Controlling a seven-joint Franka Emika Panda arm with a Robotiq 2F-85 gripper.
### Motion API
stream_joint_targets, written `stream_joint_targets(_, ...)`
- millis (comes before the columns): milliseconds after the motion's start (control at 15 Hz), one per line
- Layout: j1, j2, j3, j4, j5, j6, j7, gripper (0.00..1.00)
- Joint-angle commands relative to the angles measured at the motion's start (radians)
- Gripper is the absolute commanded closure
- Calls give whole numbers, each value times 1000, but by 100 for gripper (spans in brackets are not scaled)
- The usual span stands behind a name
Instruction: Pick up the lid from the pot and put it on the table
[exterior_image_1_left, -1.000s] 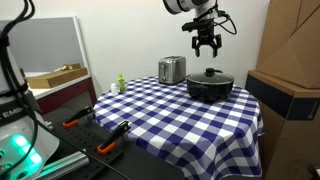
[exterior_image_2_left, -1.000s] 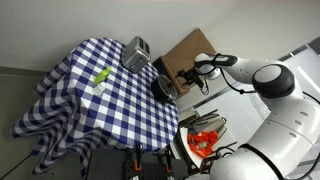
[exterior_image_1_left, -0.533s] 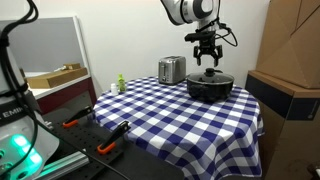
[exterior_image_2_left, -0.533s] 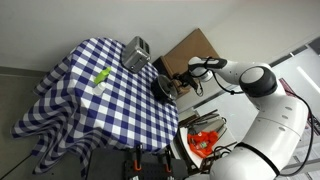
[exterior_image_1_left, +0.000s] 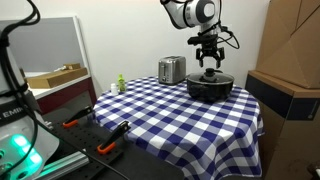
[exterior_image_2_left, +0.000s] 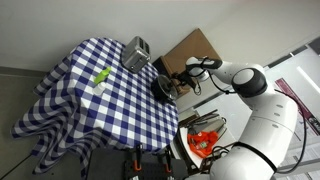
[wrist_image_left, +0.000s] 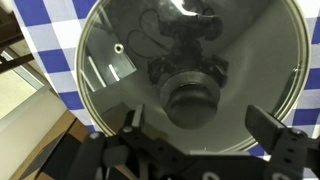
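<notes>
The lid should lift level off the pot and sit flat on the tabletop. For that, my gripper should next grab the lid's black centre knob (exterior_image_1_left: 209, 73) (wrist_image_left: 191, 100) from straight above.
The black pot (exterior_image_1_left: 210, 88) stands at the far edge of the checkered table (exterior_image_1_left: 170, 115), next to the silver toaster. Its glass lid (wrist_image_left: 130, 70) rests on it, with the black knob (wrist_image_left: 192, 98) at the centre. My gripper (exterior_image_1_left: 209, 60) hangs open straight above the knob, close to it. In the wrist view the two fingers (wrist_image_left: 205, 135) stand wide apart on either side of the knob, not touching it. In an exterior view the pot (exterior_image_2_left: 163, 87) shows at the table's edge with the gripper (exterior_image_2_left: 176, 78) beside it.
A silver toaster (exterior_image_1_left: 172, 70) stands beside the pot. A small green bottle (exterior_image_1_left: 121, 84) sits at the table's far edge. Cardboard boxes (exterior_image_1_left: 285, 95) stand close to the pot's side. A cluttered bench (exterior_image_1_left: 90, 135) with tools lies in the foreground.
The gripper has come down from above the pot to just over the lid's knob, still open. The pot and lid have not moved.
</notes>
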Motion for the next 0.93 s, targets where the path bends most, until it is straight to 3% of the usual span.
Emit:
stream_joint_targets(0, -2, 52, -2, 62, -12, -5, -16, 2)
stream_joint_targets(67, -3, 60, -2, 68, -13, -5, -16, 26)
stream_joint_targets(200, -3, 69, -3, 77, -14, -6, -17, 31)
stream_joint_targets(533, -3, 58, 1, 82, -15, -10, -27, 69)
stream_joint_targets(600, -5, 48, 3, 75, -14, -9, -34, 73)
stream_joint_targets(867, -15, -4, 15, 33, -1, -24, -63, 74)
